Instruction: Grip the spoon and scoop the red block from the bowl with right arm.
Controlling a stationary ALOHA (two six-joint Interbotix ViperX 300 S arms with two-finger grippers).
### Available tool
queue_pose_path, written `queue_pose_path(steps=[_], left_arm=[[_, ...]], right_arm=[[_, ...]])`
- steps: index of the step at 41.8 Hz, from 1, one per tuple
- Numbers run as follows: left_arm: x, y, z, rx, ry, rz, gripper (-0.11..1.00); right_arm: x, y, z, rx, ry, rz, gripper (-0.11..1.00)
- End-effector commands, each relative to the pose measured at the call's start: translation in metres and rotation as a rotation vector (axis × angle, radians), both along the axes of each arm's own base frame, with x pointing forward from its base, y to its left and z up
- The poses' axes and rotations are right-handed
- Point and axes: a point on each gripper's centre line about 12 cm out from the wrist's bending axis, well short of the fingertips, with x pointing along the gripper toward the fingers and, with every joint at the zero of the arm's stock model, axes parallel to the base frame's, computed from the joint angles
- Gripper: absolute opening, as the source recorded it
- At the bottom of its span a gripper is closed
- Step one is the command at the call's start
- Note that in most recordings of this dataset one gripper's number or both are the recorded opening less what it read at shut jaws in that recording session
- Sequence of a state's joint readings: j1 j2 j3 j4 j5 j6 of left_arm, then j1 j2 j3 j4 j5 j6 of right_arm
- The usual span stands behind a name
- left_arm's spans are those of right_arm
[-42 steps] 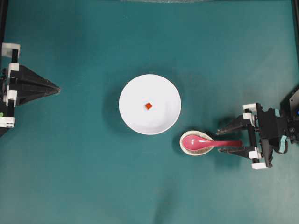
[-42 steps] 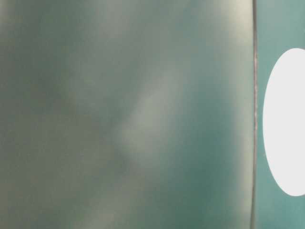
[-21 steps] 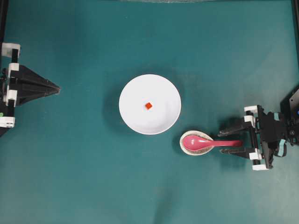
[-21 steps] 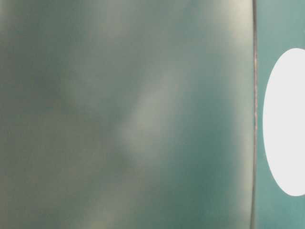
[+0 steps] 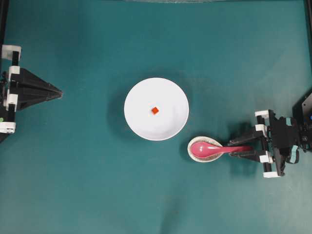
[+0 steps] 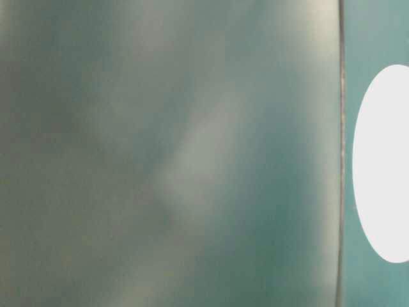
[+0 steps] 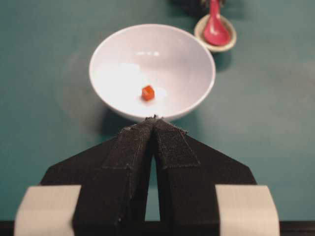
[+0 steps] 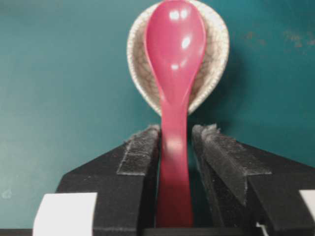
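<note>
Next, my right gripper grabs the pink spoon by its handle (image 5: pixel 234 148), leaving the pink spoon's scoop (image 5: pixel 204 149) free to lift the red block.
The pink spoon (image 5: pixel 204 148) lies with its scoop in a speckled off-white spoon rest (image 5: pixel 213 157), its handle pointing right. My right gripper (image 5: pixel 233 148) straddles that handle and is still open. In the right wrist view the left pad (image 8: pixel 142 147) touches the spoon (image 8: pixel 174 44), while a thin gap remains at the right pad (image 8: pixel 216 152). The red block (image 5: pixel 155 110) sits in the middle of the white bowl (image 5: pixel 146 127). Far left, my left gripper (image 5: pixel 61 91) is shut and empty. In its wrist view its tips (image 7: pixel 155 118) point at the bowl (image 7: pixel 182 64) and block (image 7: pixel 147 92).
Teal cloth covers the table. The spoon rest (image 8: pixel 211 64) sits just below and right of the bowl, close to its rim. The table-level view is a blur, with a white oval (image 6: pixel 381 163) at its right edge.
The right gripper's jaws have narrowed from wide open to close around the spoon handle. The spoon, bowl, block and left arm have not moved.
</note>
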State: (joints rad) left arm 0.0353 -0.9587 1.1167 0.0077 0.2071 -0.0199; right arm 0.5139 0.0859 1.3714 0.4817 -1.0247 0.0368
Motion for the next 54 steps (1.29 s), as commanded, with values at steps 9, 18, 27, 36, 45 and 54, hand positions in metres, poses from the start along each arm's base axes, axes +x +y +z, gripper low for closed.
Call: queue_pose_path(steps=[9, 18, 27, 36, 45, 54], left_arm=[[0.0026, 0.0004, 0.0054, 0.001, -0.014, 0.002, 0.00], [0.0026, 0.0004, 0.0052, 0.001, -0.012, 0.002, 0.00], [0.0026, 0.0004, 0.0052, 0.002, -0.012, 0.001, 0.00], [0.0026, 0.0004, 0.0052, 0.002, -0.012, 0.001, 0.00], [0.0026, 0.0004, 0.0054, 0.002, -0.014, 0.001, 0.00], [0.0026, 0.0004, 0.0052, 0.002, -0.012, 0.001, 0.00]], right_arm=[[0.0015, 0.0015, 0.0032, 0.004, -0.020, 0.003, 0.37], [0.0017, 0.0012, 0.0034, 0.005, -0.022, 0.002, 0.36], [0.0016, 0.0012, 0.0032, 0.004, -0.020, 0.002, 0.36], [0.0015, 0.0015, 0.0032, 0.004, -0.020, 0.003, 0.36], [0.0015, 0.0015, 0.0032, 0.004, -0.020, 0.003, 0.33], [0.0015, 0.0015, 0.0032, 0.004, -0.020, 0.003, 0.23]])
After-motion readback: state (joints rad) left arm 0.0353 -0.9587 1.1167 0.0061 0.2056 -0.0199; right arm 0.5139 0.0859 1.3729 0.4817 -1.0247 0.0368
